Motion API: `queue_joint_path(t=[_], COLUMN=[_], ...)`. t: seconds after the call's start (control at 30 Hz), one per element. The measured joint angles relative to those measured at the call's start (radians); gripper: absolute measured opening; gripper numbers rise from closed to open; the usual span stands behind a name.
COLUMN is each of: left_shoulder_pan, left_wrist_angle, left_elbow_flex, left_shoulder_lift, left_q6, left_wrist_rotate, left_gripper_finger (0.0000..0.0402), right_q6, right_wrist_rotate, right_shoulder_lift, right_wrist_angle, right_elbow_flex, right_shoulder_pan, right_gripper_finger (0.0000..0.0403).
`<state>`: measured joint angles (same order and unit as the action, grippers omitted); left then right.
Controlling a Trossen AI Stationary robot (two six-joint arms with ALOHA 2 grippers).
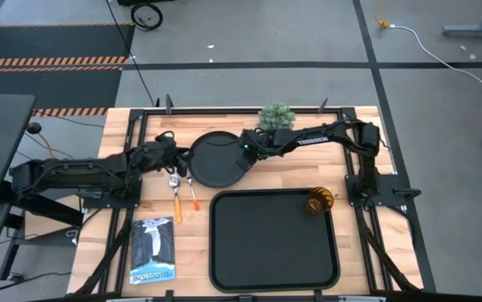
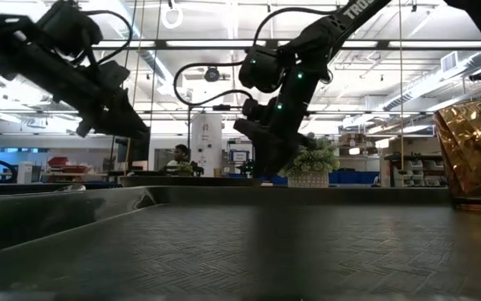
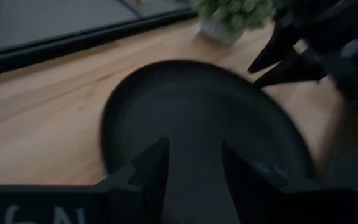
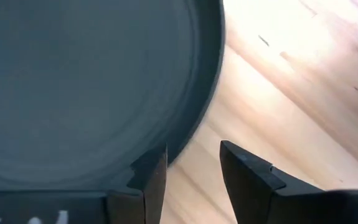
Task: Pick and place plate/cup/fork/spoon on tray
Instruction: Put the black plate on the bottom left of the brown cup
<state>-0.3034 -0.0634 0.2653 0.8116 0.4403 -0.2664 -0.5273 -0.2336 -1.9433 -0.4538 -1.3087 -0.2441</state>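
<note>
The right gripper grabs the plate's raised rim [image 1: 245, 169] next, to set the round black plate on the tray beside the amber cup [image 1: 319, 201].
The round black plate [image 1: 217, 158] lies flat on the wooden table, beyond the tray's [image 1: 224, 252] far edge. My left gripper [image 1: 183, 159] is open and hovers over the plate's left rim [image 3: 113, 124]. My right gripper [image 1: 245, 151] is open at the plate's right rim, pointing down; one finger stands over the plate and the other over bare wood [image 4: 194, 165]. The amber cup [image 1: 319, 201] stands in the tray's far right corner. The fork [image 1: 194, 195] and spoon [image 1: 175, 195] lie side by side on the table, left of the tray. My right gripper stands astride the plate's right rim [image 4: 188, 134], coming from above. I cannot tell whether a finger touches the rim. The plate lies flat on the table. My left gripper touches nothing that shows.
A small green potted plant [image 1: 277, 116] stands at the table's far edge, right behind my right arm. A printed booklet [image 1: 152, 250] lies at the near left, beside the tray. The tray's floor is bare apart from the cup.
</note>
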Motion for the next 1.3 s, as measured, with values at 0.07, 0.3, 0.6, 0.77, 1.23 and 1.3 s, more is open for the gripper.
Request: queue_joint_path(t=[0.07, 0.3, 0.6, 0.77, 1.23, 1.3], left_shoulder_pan=[-0.011, -0.02, -0.02, -0.018, -0.007, -0.007], left_wrist_angle=[0.11, 0.333, 0.403, 0.408, 0.404, 0.405], left_elbow_flex=[0.04, 0.11, 0.11, 0.11, 0.11, 0.11], left_shoulder_lift=[0.0, 0.0, -0.003, -0.002, -0.002, -0.002], left_q6=[-0.022, -0.034, -0.018, -0.013, -0.007, -0.007], left_wrist_rotate=[-0.002, -0.032, -0.055, -0.053, -0.051, -0.051], left_gripper_finger=[0.0157, 0.0157, 0.0147, 0.0142, 0.0142, 0.0142], right_q6=[-0.009, -0.023, -0.023, -0.023, -0.002, -0.012], right_wrist_rotate=[0.02, 0.046, 0.086, 0.074, 0.078, 0.1], right_shoulder_lift=[-0.004, -0.004, -0.004, -0.004, -0.002, -0.002], right_wrist_angle=[0.008, 0.014, 0.057, 0.045, 0.073, 0.104], right_elbow_flex=[0.0, 0.0, 0.0, 0.001, 0.018, 0.041], right_shoulder_pan=[-0.005, -0.017, -0.029, -0.03, -0.034, -0.034], right_gripper_finger=[0.0152, 0.014, 0.0102, 0.0094, 0.0114, 0.0113])
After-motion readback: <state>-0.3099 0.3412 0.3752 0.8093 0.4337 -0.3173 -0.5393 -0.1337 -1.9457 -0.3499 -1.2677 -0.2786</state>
